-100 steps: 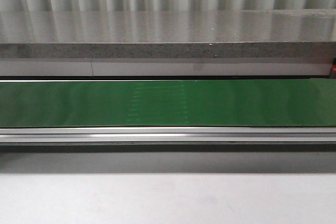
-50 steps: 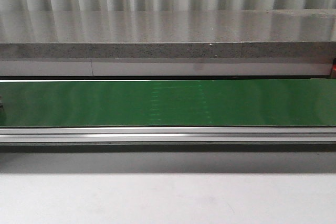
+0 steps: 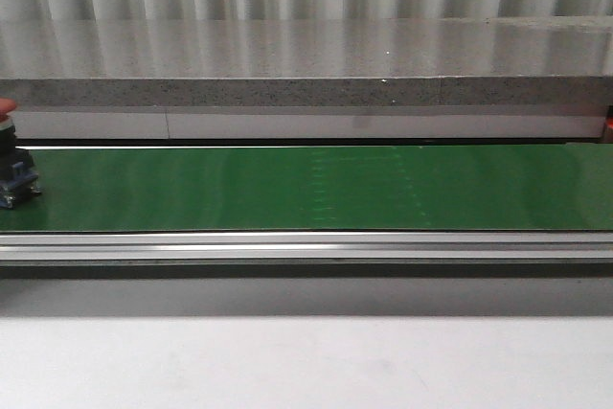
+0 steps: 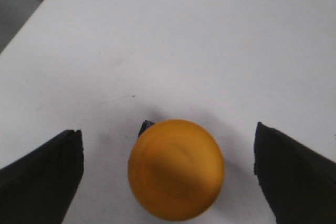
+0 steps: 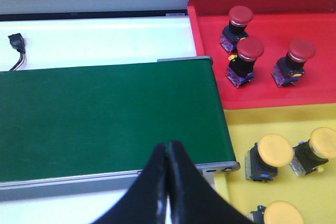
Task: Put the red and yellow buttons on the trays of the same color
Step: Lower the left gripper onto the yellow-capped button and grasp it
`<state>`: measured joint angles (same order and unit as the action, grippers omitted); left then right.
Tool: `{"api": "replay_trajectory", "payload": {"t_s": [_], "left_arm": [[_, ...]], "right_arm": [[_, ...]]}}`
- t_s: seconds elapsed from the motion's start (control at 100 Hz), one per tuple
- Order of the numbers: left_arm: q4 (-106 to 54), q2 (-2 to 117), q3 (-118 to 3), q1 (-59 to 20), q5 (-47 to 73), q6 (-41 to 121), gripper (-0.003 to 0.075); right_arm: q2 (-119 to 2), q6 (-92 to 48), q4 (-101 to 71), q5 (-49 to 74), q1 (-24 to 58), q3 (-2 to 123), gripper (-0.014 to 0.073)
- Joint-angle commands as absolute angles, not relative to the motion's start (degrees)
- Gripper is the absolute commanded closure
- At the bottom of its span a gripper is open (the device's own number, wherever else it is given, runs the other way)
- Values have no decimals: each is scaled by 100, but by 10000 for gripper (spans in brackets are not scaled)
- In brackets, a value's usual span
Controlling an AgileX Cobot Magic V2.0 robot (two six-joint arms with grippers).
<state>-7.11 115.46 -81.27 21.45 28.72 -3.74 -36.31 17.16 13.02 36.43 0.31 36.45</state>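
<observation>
My left gripper should close on the yellow button (image 4: 176, 170) now. My fingers reach down beside it over the white table, so they would hold it.
A red button (image 3: 10, 165) on a dark base shows at the far left edge of the green belt (image 3: 306, 189) in the front view. In the left wrist view a yellow button (image 4: 176, 169) stands on the white table between the fingers of my left gripper (image 4: 168, 174), which is open and apart from it on both sides. My right gripper (image 5: 168, 150) is shut on nothing above the belt's (image 5: 105, 119) end. Beside it, the red tray (image 5: 315, 87) holds three red buttons (image 5: 244, 59) and the yellow tray (image 5: 236, 192) holds three yellow buttons (image 5: 270, 156).
A grey stone ledge (image 3: 306, 64) runs behind the belt, with a metal rail (image 3: 306, 248) along the belt's front. White table (image 3: 306, 361) lies in front. A small black connector (image 5: 16, 43) with a wire lies on the white surface past the belt.
A red button has come into the front view at the belt's left edge. The faint marks on the belt have shifted to the right.
</observation>
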Motion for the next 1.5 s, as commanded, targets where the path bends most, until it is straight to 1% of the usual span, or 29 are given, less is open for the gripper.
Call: {"api": "replay_trajectory", "payload": {"t_s": [0.0,0.08,0.14,0.17,0.18,0.19,0.2,0.23,0.28,0.32,0.33,0.34,0.41,0.59,0.74,0.96,1.09,1.28,1.49], "left_arm": [[-727,11294,-8328,2161,2617,-356,149],[-727,11303,-8328,2161,2607,-356,239],[-727,11303,-8332,2161,2617,-356,351],[-727,11290,-8341,2161,2630,-356,421],[-727,11290,-8341,2161,2630,-356,421],[-727,11290,-8341,2161,2630,-356,463],[-727,11268,-8341,2161,2641,-356,463],[-727,11238,-8341,2150,2657,-356,529],[-727,11161,-8341,2126,2699,-356,608],[-727,11070,-8341,2099,2725,-356,653],[-727,11054,-8341,2098,2728,-356,677],[-727,11016,-8341,2084,2739,-356,677],[-727,10815,-8341,2054,2810,-356,739],[-727,10001,-8341,1938,3306,-356,740],[-727,9177,-8207,1687,3739,-356,740],[-727,7876,-7237,1200,3668,-356,740],[-727,7344,-6654,921,3537,-356,740],[-727,7182,-6108,675,3319,-356,740],[-784,7433,-5964,616,3191,-356,740]], "right_arm": [[-3617,1672,1384,3295,38,3788,661],[-3617,1672,1384,3295,38,3788,661],[-3617,1672,1384,3295,38,3788,661],[-3617,1672,1384,3295,38,3788,661],[-3617,1672,1384,3295,38,3788,661],[-3617,1672,1384,3295,38,3788,661],[-3617,1672,1384,3295,38,3788,661],[-3617,1672,1384,3295,38,3788,661],[-3617,1672,1384,3295,38,3788,661],[-3617,1672,1384,3295,38,3788,661],[-3617,1672,1384,3295,38,3788,661],[-3617,1672,1384,3295,38,3788,661],[-3617,1672,1384,3295,38,3788,661],[-3617,1672,1384,3295,38,3788,661],[-3617,1672,1384,3295,38,3788,661],[-3617,1672,1384,3295,38,3788,661],[-3617,1672,1384,3295,38,3788,661],[-3617,1672,1384,3295,38,3788,661],[-3617,1672,1384,3295,38,3788,661]]}}
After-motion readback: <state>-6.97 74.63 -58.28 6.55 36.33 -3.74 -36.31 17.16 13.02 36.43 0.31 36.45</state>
